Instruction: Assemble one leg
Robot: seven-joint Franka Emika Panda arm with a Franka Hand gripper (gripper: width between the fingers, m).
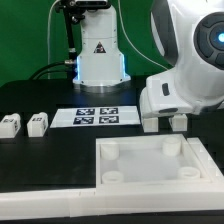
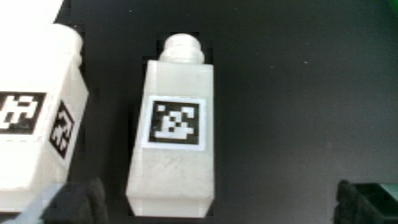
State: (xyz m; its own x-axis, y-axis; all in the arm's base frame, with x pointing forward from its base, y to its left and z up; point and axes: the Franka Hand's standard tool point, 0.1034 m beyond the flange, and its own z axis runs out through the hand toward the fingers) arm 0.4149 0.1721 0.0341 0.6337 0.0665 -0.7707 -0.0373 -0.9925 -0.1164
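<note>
The gripper isn't ready to close on the white leg yet. Its fingers are above the leg in the wrist view, so it needs to first go lower.
In the wrist view a white leg (image 2: pixel 175 125) lies flat on the black table, its marker tag facing up and its rounded peg end pointing away from the gripper. A second leg (image 2: pixel 36 110) lies beside it, partly cut off by the frame edge. My gripper (image 2: pixel 214 205) is open, and its dark fingers (image 2: pixel 370 200) stand wide on either side of the first leg's near end without touching it. In the exterior view the gripper (image 1: pixel 165 118) hangs low at the right, behind the top, and these two legs show beneath it. Two more legs (image 1: pixel 37 123) lie at the left.
The large white tray-like top (image 1: pixel 110 150) with corner holes lies at the front of the table. The marker board (image 1: pixel 97 115) lies in front of the robot base (image 1: pixel 98 60). A low white rail (image 1: pixel 45 202) runs along the front left.
</note>
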